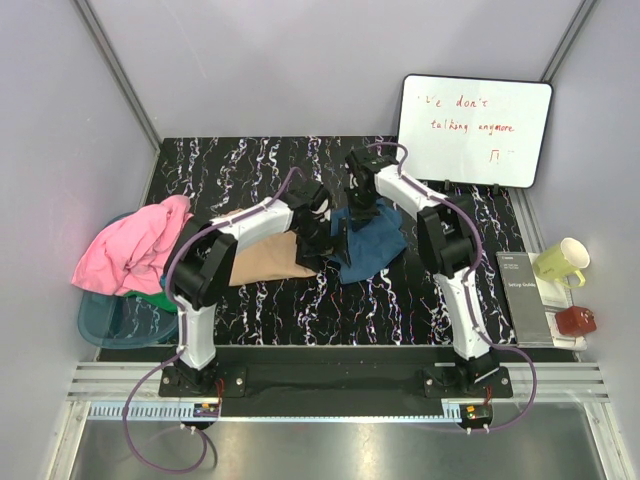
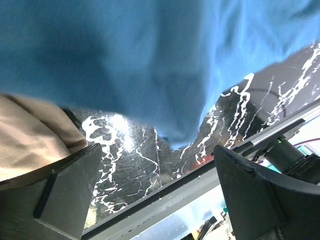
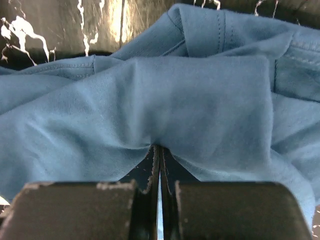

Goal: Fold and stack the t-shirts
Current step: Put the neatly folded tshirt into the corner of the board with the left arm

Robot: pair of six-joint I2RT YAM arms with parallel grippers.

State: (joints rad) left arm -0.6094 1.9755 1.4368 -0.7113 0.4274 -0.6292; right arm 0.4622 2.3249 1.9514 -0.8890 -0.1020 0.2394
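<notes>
The left gripper will next grab the blue t-shirt by its hanging edge [image 1: 345, 270] nearest the tan-beige t-shirt [image 1: 265, 258], so that it can stack the blue t-shirt.
A dark teal-blue t-shirt [image 1: 372, 245] lies bunched on the black marbled table, with one part lifted off it. My right gripper [image 1: 361, 207] is shut on a fold of this blue cloth [image 3: 200, 110], pinched at the tips [image 3: 159, 148]. A tan-beige t-shirt [image 1: 265, 258] lies just to its left, under my left arm. My left gripper [image 1: 333, 236] stands wide open between the two shirts, nothing between its fingers [image 2: 65, 185]. In the left wrist view the blue shirt [image 2: 125, 60] hangs above the open jaws and the tan cloth [image 2: 30, 135] shows at the left.
A pink t-shirt [image 1: 135, 245] and a green one [image 1: 152, 298] hang over a teal basket [image 1: 110, 322] at the table's left edge. A whiteboard [image 1: 475, 115] leans at the back right. A yellow-green mug [image 1: 562, 262], a booklet [image 1: 525, 295] and a red object [image 1: 577, 320] sit at the right.
</notes>
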